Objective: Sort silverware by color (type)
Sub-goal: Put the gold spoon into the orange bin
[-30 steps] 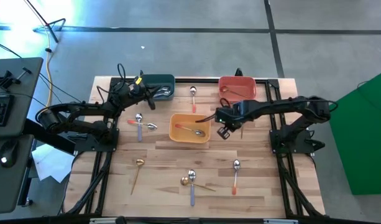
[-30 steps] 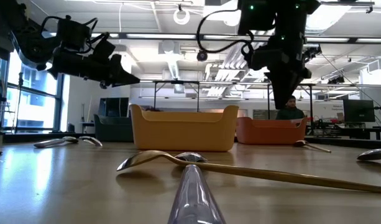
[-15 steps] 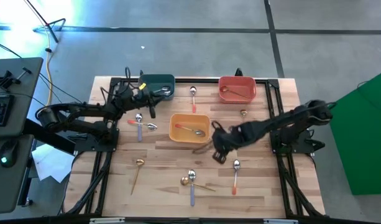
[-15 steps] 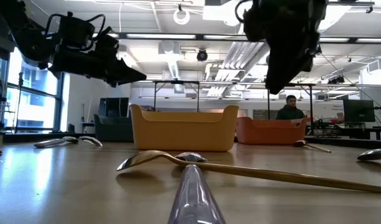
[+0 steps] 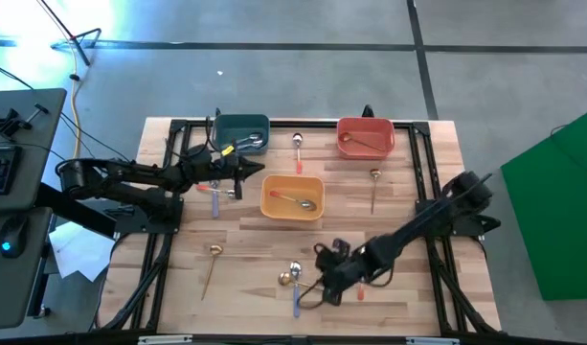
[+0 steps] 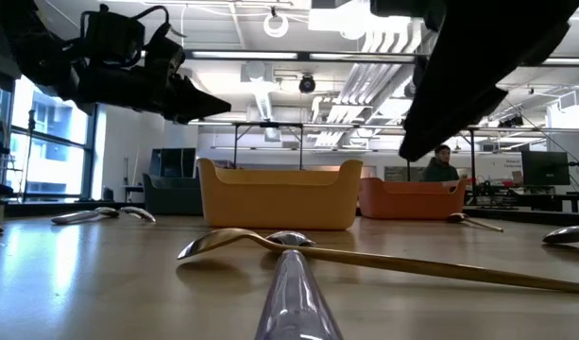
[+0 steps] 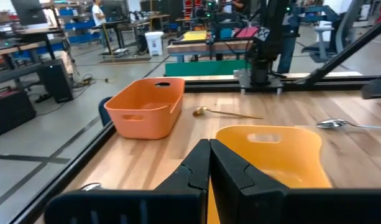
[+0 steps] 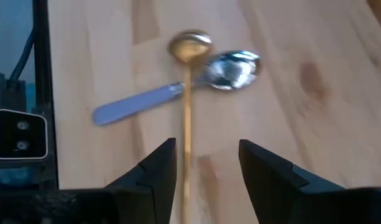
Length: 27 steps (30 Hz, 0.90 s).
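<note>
The gold spoon should go into the red bin, so my right gripper will grab its thin handle [image 8: 187, 146] next.
A thin gold spoon [image 8: 188, 93] lies on the table near its front edge, its handle crossing the neck of a lavender-handled spoon [image 8: 140, 103] with a silver head. My right gripper [image 8: 206, 167] hovers open above them, a finger on either side of the gold handle's line and clear of it; it also shows in the high view [image 5: 325, 281]. My left gripper [image 5: 255, 173] is shut and empty, raised between the teal bin [image 5: 241, 127] and the yellow bin [image 5: 293, 197]. More spoons lie scattered on the table and in the bins.
A red bin [image 5: 366, 136] at the far right holds a gold spoon. The yellow bin holds one spoon and the teal bin holds two. Loose spoons lie at the left [image 5: 214, 195], the far middle [image 5: 298, 149], the right [image 5: 373, 182] and the near left [image 5: 212, 264]. An orange-red handle [image 5: 360, 291] shows beside my right arm.
My right gripper has swung from beside the yellow bin toward the table's near edge and come down over the crossed gold and lavender spoons. My left gripper has moved from the teal bin toward the right, to beside the yellow bin.
</note>
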Each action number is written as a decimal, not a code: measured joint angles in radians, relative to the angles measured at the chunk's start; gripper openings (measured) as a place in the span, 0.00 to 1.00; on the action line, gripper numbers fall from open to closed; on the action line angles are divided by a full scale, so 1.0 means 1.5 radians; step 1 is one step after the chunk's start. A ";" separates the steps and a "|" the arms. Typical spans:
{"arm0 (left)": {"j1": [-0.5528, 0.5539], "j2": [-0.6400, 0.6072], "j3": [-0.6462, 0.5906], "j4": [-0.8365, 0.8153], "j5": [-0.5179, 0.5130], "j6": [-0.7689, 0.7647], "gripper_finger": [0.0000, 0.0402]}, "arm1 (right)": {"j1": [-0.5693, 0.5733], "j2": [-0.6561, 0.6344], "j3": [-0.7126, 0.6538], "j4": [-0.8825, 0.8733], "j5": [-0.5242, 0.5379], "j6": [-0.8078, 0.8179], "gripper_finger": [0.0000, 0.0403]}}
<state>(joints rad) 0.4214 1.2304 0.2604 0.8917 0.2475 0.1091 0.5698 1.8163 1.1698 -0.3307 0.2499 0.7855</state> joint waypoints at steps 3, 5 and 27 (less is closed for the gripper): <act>-0.019 0.000 0.000 0.000 -0.003 -0.004 0.00 | 0.012 0.055 0.072 -0.038 0.024 -0.039 0.39; -0.031 0.000 0.000 0.001 -0.009 -0.005 0.00 | 0.015 0.094 0.123 -0.075 0.038 -0.064 0.39; -0.100 0.000 0.000 0.002 -0.114 0.009 0.00 | -0.041 0.264 0.280 -0.202 -0.073 -0.083 0.03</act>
<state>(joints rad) 0.2714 1.2304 0.2607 0.8948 0.0761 0.1233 0.5091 2.2116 1.5898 -0.6336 0.1397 0.6612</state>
